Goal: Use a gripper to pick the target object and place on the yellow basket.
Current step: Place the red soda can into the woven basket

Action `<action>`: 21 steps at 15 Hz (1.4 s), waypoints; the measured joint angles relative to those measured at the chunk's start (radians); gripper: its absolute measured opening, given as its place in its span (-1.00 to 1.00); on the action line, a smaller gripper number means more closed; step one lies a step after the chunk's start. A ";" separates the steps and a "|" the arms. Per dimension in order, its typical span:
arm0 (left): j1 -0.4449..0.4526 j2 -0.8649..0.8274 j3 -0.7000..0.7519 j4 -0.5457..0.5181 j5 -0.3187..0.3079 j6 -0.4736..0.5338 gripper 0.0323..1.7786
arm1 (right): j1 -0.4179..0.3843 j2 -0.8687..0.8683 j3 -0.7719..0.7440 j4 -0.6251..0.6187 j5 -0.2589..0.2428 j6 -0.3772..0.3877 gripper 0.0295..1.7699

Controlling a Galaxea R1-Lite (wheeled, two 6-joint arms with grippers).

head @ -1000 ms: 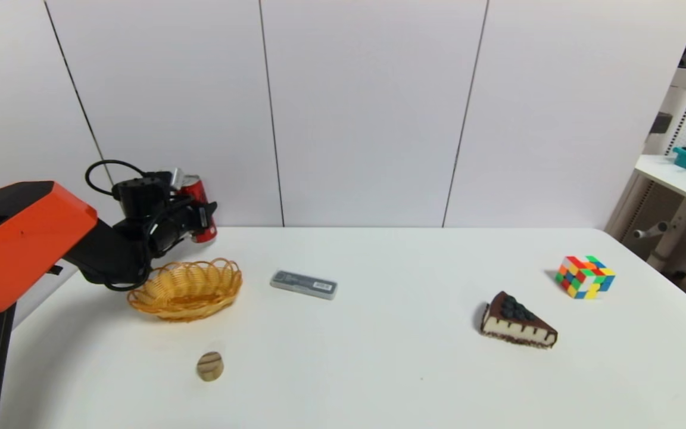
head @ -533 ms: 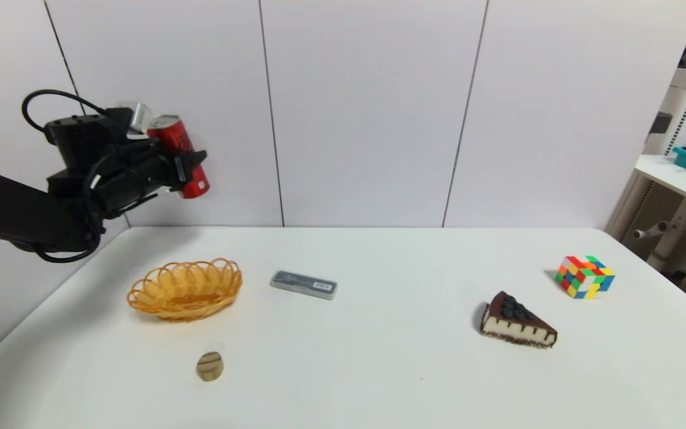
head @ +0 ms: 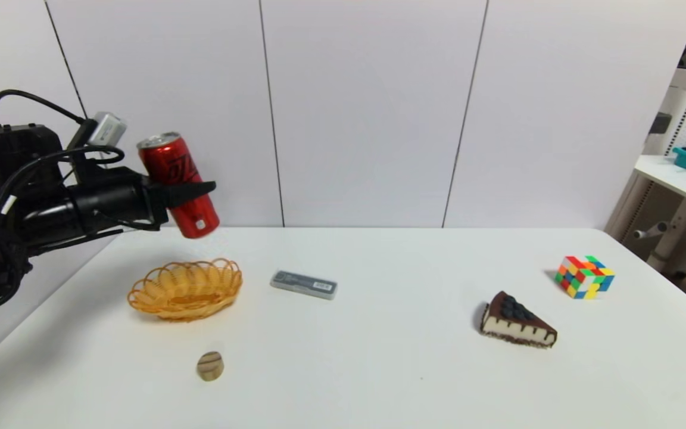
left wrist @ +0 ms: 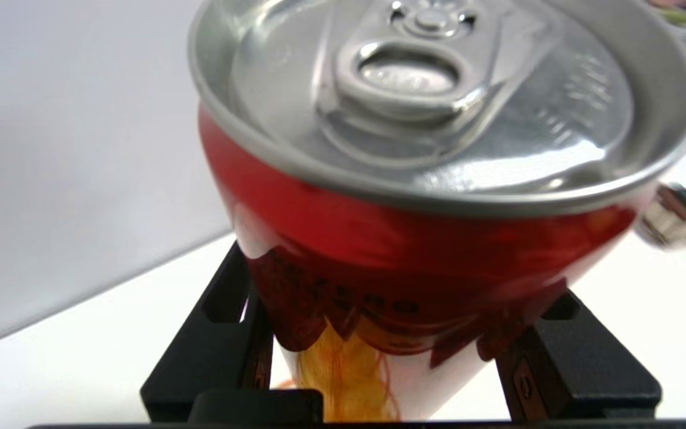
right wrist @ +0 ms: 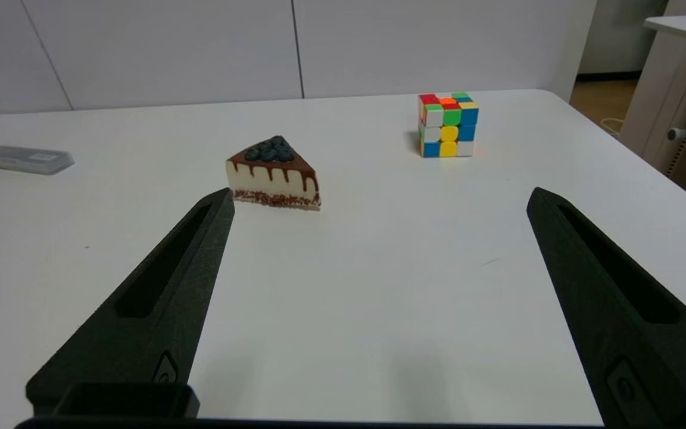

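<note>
The red can's lower edge (head: 201, 232) hangs high above the yellow basket (head: 185, 289), so the robot's left gripper should bring the can down before it opens.
My left gripper (head: 191, 192) is shut on the red drink can (head: 177, 183), holding it in the air, slightly tilted, above and just behind the yellow basket (head: 185, 289). The left wrist view looks down on the can's silver top (left wrist: 438, 95) with a black finger on each side of the red body (left wrist: 390, 262); the basket's orange weave shows mirrored in the can's lower wall. The basket lies empty on the white table at the left. My right gripper (right wrist: 379, 199) shows only in its own wrist view, open, low over bare table.
A small tan wooden piece (head: 209, 366) lies in front of the basket. A grey flat case (head: 303, 284) sits to the basket's right. A cake slice (head: 515, 321) and a colour cube (head: 585, 276) lie at the right. The white wall stands close behind.
The left arm has lifted the can from behind the basket and brought it nearer to the head camera, leaning more than before. The other things have not moved.
</note>
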 joint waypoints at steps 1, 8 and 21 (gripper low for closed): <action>0.007 -0.003 0.029 -0.006 -0.017 0.028 0.10 | 0.000 0.000 0.000 0.000 0.000 0.000 0.92; 0.031 0.040 0.130 -0.087 -0.020 0.109 0.10 | 0.000 0.000 0.000 0.000 0.000 0.000 0.92; 0.093 0.204 0.170 -0.119 -0.020 0.222 0.10 | 0.000 0.000 0.000 0.000 0.000 0.000 0.92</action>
